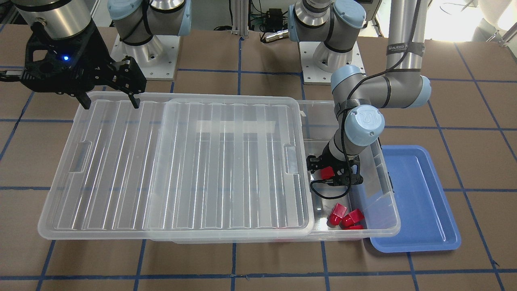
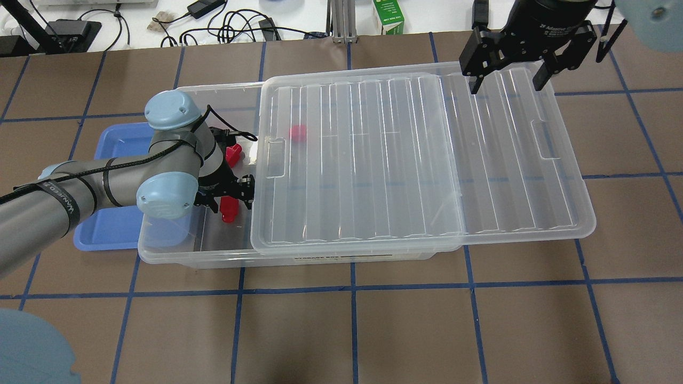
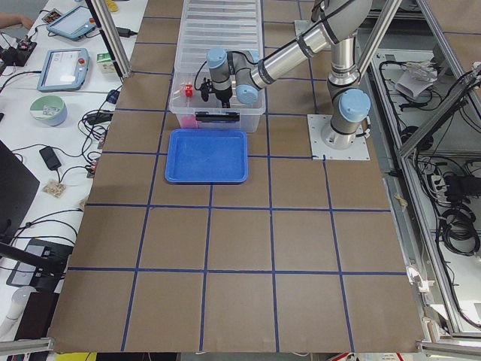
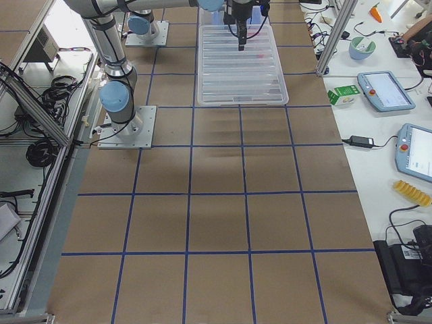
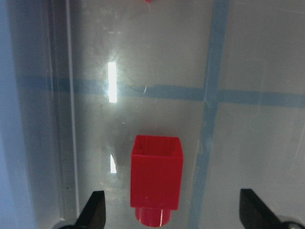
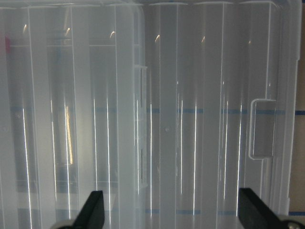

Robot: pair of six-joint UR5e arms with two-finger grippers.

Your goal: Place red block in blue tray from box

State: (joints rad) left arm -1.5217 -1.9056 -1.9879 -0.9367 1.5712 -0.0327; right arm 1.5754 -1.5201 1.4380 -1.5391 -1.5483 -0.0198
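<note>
My left gripper is to grab the red block by its square body (image 1: 327,172) next, so that it can place the block in the blue tray (image 1: 421,199).
The clear box (image 2: 176,255) lies across the table, its ribbed lid (image 2: 400,160) slid toward my right so the end by the blue tray (image 2: 109,234) is uncovered. My left gripper (image 5: 174,212) is open and low inside that uncovered end. Its fingers straddle a red block (image 5: 157,175) lying on the box floor, which also shows in the overhead view (image 2: 229,209). Other red blocks (image 1: 343,216) lie in the box's far corner, and one (image 2: 298,133) sits under the lid. My right gripper (image 2: 507,80) is open and empty, hovering over the lid's far right end.
My left arm's wrist (image 2: 160,194) hangs over the blue tray and the box rim. The lid overhangs the box on my right (image 1: 60,226). The arm bases (image 1: 145,52) stand behind the box. A green carton (image 2: 388,16) and cables lie beyond the table's far edge.
</note>
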